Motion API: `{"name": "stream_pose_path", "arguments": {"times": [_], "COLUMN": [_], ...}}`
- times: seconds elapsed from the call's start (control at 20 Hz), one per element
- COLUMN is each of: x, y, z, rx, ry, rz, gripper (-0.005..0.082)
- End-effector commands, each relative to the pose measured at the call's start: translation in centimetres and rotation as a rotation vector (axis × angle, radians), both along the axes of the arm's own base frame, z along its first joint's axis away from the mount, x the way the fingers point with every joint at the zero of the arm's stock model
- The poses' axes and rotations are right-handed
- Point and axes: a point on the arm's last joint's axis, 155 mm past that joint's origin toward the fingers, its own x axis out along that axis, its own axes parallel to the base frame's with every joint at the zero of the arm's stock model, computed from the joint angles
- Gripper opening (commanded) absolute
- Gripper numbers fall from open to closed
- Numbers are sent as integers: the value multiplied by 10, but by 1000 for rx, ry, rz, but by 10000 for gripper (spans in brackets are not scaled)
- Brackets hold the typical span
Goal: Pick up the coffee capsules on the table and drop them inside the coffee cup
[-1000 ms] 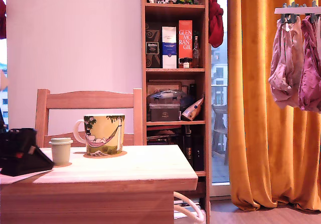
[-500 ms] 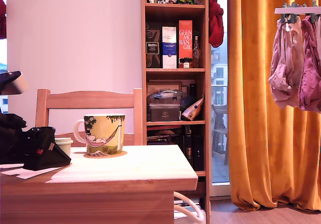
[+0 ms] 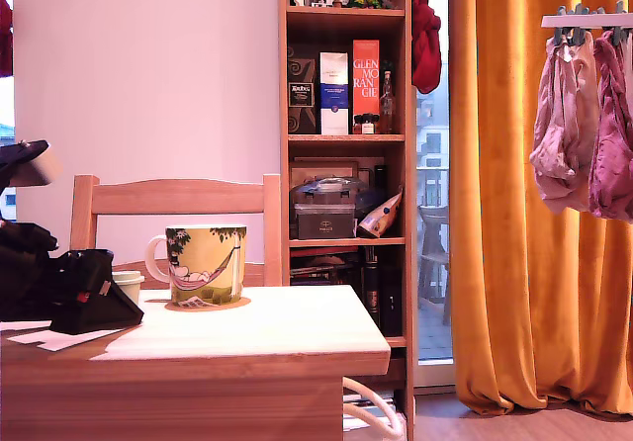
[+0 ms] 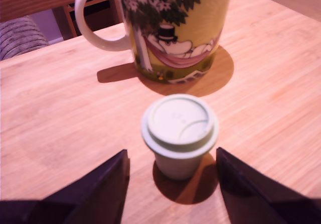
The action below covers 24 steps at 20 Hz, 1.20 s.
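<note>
My gripper picks up the capsule by its tapered body below the capsule's rim (image 4: 178, 163) next, to drop the coffee capsule inside the coffee cup (image 4: 175, 28).
A pale cream coffee capsule (image 4: 179, 133) stands upright on the light wooden table (image 4: 281, 83), rim up. My gripper (image 4: 173, 184) is open, its two dark fingers (image 4: 95, 194) either side of the capsule and just short of it, touching nothing. Beyond the capsule stands the coffee cup (image 4: 175, 28), a yellow-green illustrated mug with a white handle. In the exterior view the black gripper (image 3: 104, 303) sits low on the table (image 3: 297, 327) at the left, covering most of the capsule (image 3: 129, 285); the coffee cup (image 3: 206, 263) is just to its right.
A slatted wooden chair (image 3: 173, 199) stands behind the table. Brightly lit patches of bare tabletop show under the arm at the exterior view's left. A bookshelf (image 3: 346, 125), orange curtains (image 3: 534, 184) and hanging laundry (image 3: 584, 125) are off to the right, away from the table.
The gripper has moved to the exterior view's right along the tabletop toward the capsule, now hiding most of it. Capsule and mug have not moved.
</note>
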Motion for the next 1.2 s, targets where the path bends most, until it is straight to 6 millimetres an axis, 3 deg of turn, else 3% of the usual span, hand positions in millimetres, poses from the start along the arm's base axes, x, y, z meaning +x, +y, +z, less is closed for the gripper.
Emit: {"name": "stream_pose_path", "arguments": {"times": [0.0,0.1,0.25,0.35,0.85,1.15], "x": [0,0,1,1,3,0], "y": [1,1,0,0,-4,-14], "z": [-4,-4,-2,-1,10,56], "rx": [8,8,6,5,-15,-76], "ry": [8,7,0,-2,-35,-117], "rz": [-3,-3,-4,-4,-22,-62], "gripper": [474,412,211,157,157,157]}}
